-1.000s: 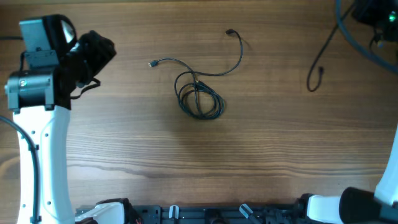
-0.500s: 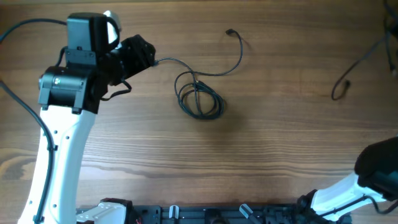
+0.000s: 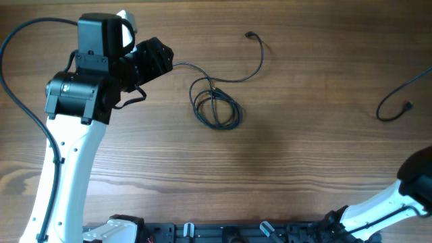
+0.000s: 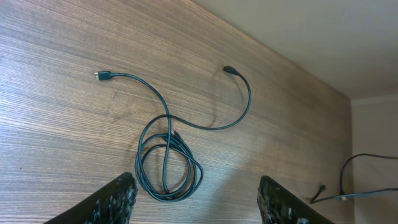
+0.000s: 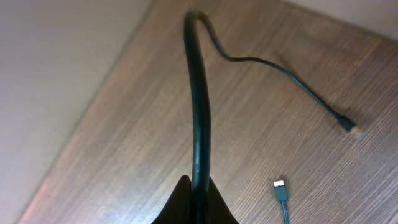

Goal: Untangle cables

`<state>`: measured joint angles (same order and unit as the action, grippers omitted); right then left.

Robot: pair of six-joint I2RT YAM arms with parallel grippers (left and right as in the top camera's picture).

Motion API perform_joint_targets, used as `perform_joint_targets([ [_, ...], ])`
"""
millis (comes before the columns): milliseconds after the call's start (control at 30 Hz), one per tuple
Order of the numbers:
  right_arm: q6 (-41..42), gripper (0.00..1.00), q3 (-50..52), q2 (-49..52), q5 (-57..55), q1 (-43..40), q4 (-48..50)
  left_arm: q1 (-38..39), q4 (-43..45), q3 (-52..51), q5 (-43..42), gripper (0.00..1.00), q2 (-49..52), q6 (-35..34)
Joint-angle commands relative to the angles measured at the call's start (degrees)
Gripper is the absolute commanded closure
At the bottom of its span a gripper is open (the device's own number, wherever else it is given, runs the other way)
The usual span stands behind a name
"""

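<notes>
My left gripper next has to grab the coiled black cable by its loose part near a plug end, outside the coil, to draw it out and untangle it.
A black cable lies coiled mid-table, one plug end at the far side; its other end runs under my left gripper. In the left wrist view the coil lies just ahead of my open, empty left gripper, with plug ends at left and centre. My right gripper is shut on a second black cable, which arcs up and drops to a plug. That strand shows at the overhead view's right edge; the right gripper is out of that view.
Another plug with a pale tip lies on the wood near the right gripper. The left arm's white link stands over the table's left side. The right arm's base is at the bottom right corner. A black rail runs along the front edge.
My left arm swung right to the coil's left plug end, then edged a little closer. The right-hand strand was carried right and down; the right arm left the top right corner.
</notes>
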<state>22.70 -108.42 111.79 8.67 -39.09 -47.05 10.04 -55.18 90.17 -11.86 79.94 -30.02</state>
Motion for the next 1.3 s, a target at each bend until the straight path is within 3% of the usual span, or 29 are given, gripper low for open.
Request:
perform_joint_targets([
  [0, -5.9, 0.88, 0.5, 3.1, 7.8, 1.2, 1.6, 0.2, 0.2, 0.2, -0.1, 0.35, 0.5, 1.3],
  [33, -7.7, 0.76, 0.5, 3.2, 9.7, 1.7, 2.1, 0.2, 0.2, 0.2, -0.1, 0.35, 0.5, 1.3],
  [100, -8.2, 0.26, 0.5, 3.1, 9.9, 2.7, 2.6, 0.2, 0.2, 0.2, -0.1, 0.35, 0.5, 1.3],
  [133, -8.1, 0.08, 0.5, 3.1, 9.7, 3.2, 2.7, 0.2, 0.2, 0.2, -0.1, 0.35, 0.5, 1.3],
  [167, -7.8, 0.00, 0.5, 3.1, 9.5, 3.6, 2.4, 0.2, 0.2, 0.2, -0.1, 0.35, 0.5, 1.3],
  [300, -1.3, 0.00, 0.4, 3.1, 3.9, 3.8, -0.5, 0.2, 0.1, 0.2, -0.1, 0.35, 0.5, 1.3],
  [400, -1.4, 0.00, 0.4, 2.4, 4.3, 3.8, -2.0, 0.2, 0.0, 0.2, -0.1, 0.35, 0.5, 1.3],
  [600, -14.8, 0.00, 0.4, -4.1, 20.3, 5.7, -5.3, 0.3, 0.0, 0.2, -0.1, 0.36, 0.9, 1.4],
  [733, -18.5, 0.00, 0.4, -7.5, 27.9, 10.2, -11.3, 2.3, -1.7, 0.1, -0.3, 0.36, 3.5, 6.7],
  [967, -20.1, 0.00, 0.5, -7.6, 22.0, 24.1, -16.7, 4.0, -4.5, 0.0, -0.1, 0.44, 17.5, 13.6],
  [1267, -19.7, 0.00, 0.5, -7.4, 16.3, 32.6, -18.0, 4.0, -1.2, 0.0, -0.3, 0.48, 32.1, 14.9],
])
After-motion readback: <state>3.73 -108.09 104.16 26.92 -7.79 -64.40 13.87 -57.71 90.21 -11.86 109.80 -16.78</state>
